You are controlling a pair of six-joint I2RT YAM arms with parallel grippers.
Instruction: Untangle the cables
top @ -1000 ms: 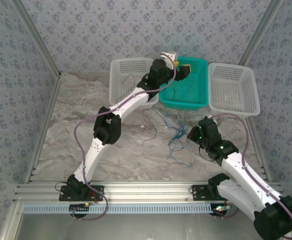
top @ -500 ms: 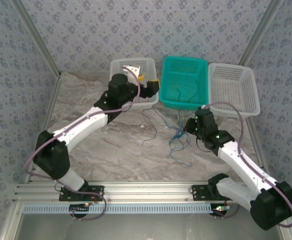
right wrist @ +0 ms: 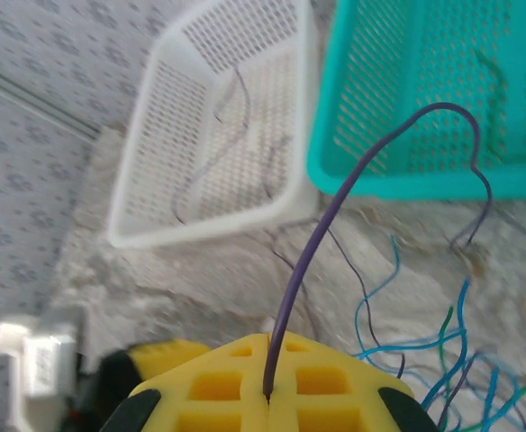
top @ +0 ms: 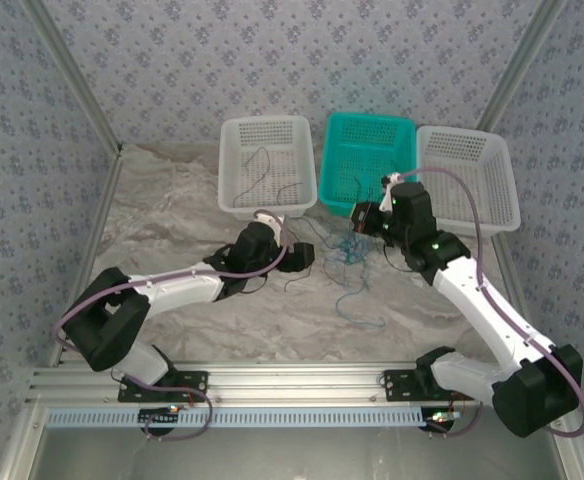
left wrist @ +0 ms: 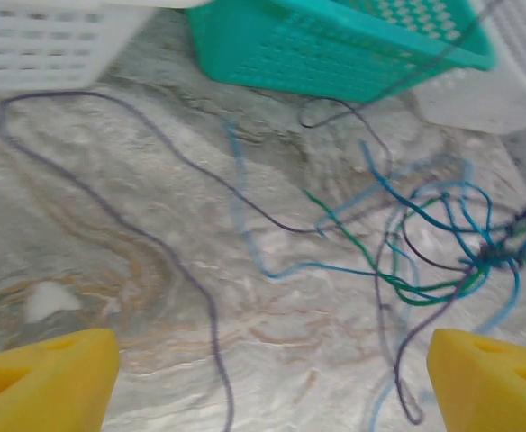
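The robot needs to grab the green cable next with the left gripper, by its loop at the edge of the tangle, to untangle it from the purple cable.
The cables lie as a loose blue, teal-green and dark purple tangle on the marble table in front of the teal basket. In the left wrist view the tangle sits to the right, and one long purple cable trails off to the left. My left gripper is low over the table just left of the tangle, open wide, its yellow fingertips far apart with nothing between them. My right gripper is shut on a purple cable, which arcs up from its yellow pads toward the teal basket.
Three baskets stand in a row at the back: a white basket holding a few dark wires, a teal basket with a wire in it, and another white basket. Metal frame rails border the table.
My left arm swung down from the baskets to the table beside the tangle. My right gripper moved up and back toward the teal basket, drawing the purple cable with it.
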